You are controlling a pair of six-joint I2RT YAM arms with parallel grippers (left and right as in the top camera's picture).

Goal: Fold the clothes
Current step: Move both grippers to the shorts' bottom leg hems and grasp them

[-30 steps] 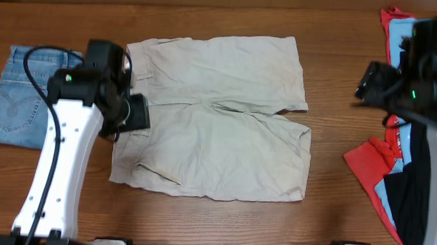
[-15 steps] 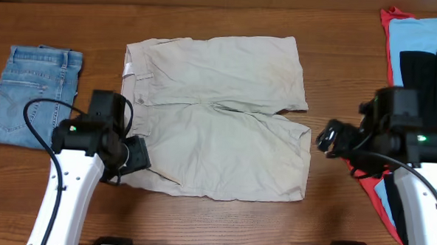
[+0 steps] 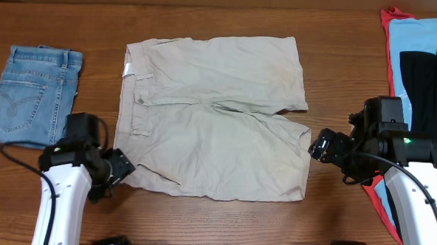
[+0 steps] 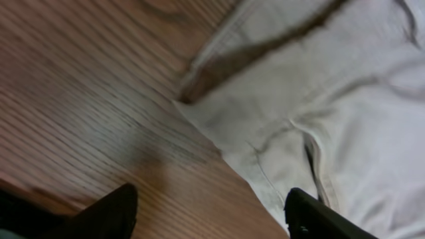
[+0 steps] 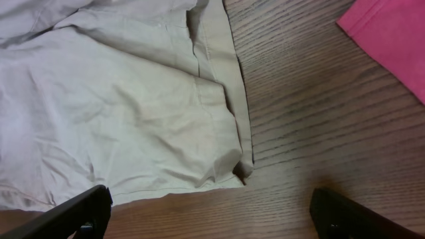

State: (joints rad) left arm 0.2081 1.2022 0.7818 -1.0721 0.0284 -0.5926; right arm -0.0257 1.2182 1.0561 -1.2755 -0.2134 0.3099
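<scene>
My left gripper grabs the beige khaki shorts (image 3: 215, 115) by the waistband's front corner next, to fold the near leg over the other.
The clothes in play are beige khaki shorts (image 3: 215, 115), spread flat mid-table with the waistband to the left and the leg hems to the right. My left gripper (image 3: 122, 167) hovers at the waistband's front corner, open. In the left wrist view that corner (image 4: 279, 126) lies just past my left gripper (image 4: 212, 219), with bare wood between the fingers. My right gripper (image 3: 319, 144) is open beside the near leg's hem. The right wrist view shows the hem corner (image 5: 240, 166) ahead of my right gripper (image 5: 212, 216), which holds nothing.
Folded denim-blue jeans (image 3: 28, 92) lie at the left of the table. A pile of red, light-blue and black garments (image 3: 420, 65) lies along the right edge, under my right arm. Its red cloth (image 5: 392, 33) shows in the right wrist view.
My left arm has drawn back from the waistband to the shorts' front left corner, its jaws widening. My right arm has come from the pile at the back right to the near leg's hem.
</scene>
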